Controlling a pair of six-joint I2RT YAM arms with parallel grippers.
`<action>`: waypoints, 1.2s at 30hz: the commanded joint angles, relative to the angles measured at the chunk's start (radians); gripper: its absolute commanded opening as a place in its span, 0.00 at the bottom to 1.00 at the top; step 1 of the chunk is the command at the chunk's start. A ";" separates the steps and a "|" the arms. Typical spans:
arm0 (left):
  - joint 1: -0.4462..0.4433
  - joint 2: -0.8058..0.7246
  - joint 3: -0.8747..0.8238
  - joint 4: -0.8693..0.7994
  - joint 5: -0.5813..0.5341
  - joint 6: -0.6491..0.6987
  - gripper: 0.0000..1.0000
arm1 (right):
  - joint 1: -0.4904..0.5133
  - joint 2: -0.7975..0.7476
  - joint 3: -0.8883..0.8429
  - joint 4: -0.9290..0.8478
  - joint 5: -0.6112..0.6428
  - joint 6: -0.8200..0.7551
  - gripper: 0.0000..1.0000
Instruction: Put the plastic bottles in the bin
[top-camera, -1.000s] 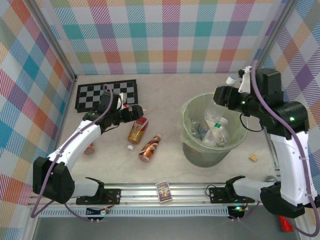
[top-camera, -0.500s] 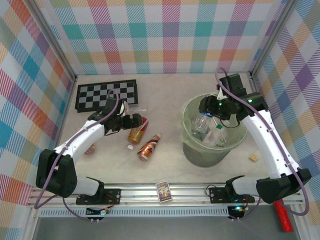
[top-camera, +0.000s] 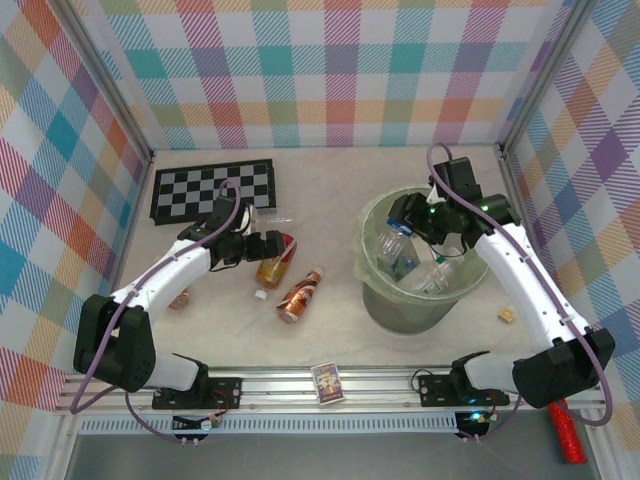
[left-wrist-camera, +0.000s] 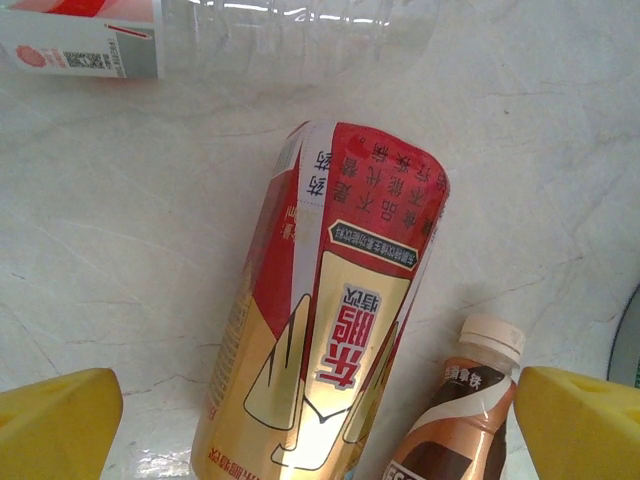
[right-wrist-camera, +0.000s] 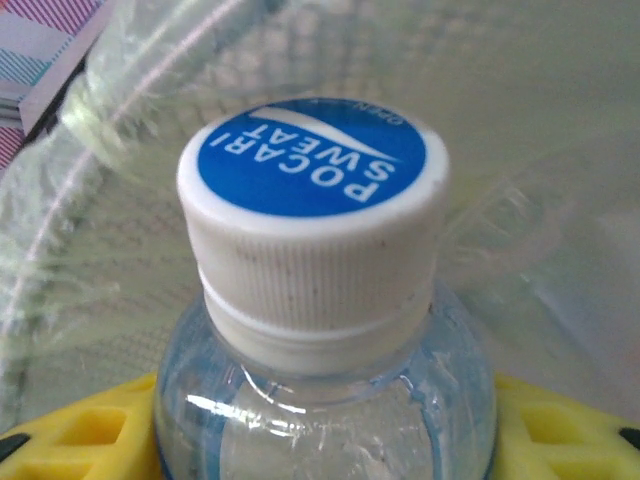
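My right gripper should open now, because the clear plastic bottle (top-camera: 396, 238) is inside the bin's rim and would land.
My right gripper (top-camera: 410, 224) is shut on a clear plastic bottle (top-camera: 396, 238) with a blue and white cap (right-wrist-camera: 314, 200), holding it just inside the mouth of the pale green bin (top-camera: 366, 262). Its yellow fingers (right-wrist-camera: 75, 432) press the bottle's shoulders. Several bottles (top-camera: 436, 276) lie in the bin. My left gripper (top-camera: 263, 243) stands open over a lying red and gold bottle (left-wrist-camera: 330, 320), one finger (left-wrist-camera: 55, 420) on either side and apart from it. A brown bottle (left-wrist-camera: 460, 420) lies beside it, also seen on the table (top-camera: 300, 295). A clear red-white labelled bottle (left-wrist-camera: 200, 30) lies beyond.
A chessboard (top-camera: 212, 190) lies at the back left. Another bottle (top-camera: 180, 297) peeks from under my left arm. A small card box (top-camera: 328, 382) on the front rail, a small tan piece (top-camera: 507, 314) and a red stick (top-camera: 570, 445) lie around.
My right arm has swung left and down, bringing the clear bottle from above the bin into its mouth. The left gripper has come down over the red and gold bottle.
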 joint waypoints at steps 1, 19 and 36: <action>0.002 0.012 -0.010 -0.035 -0.005 0.027 1.00 | 0.002 0.023 -0.057 -0.069 -0.012 0.055 0.51; -0.013 0.040 -0.022 -0.038 0.001 0.036 1.00 | 0.002 -0.088 0.198 -0.295 0.083 -0.069 0.83; -0.057 0.095 -0.091 0.000 0.064 0.010 1.00 | 0.002 -0.124 0.208 -0.165 0.030 -0.109 0.80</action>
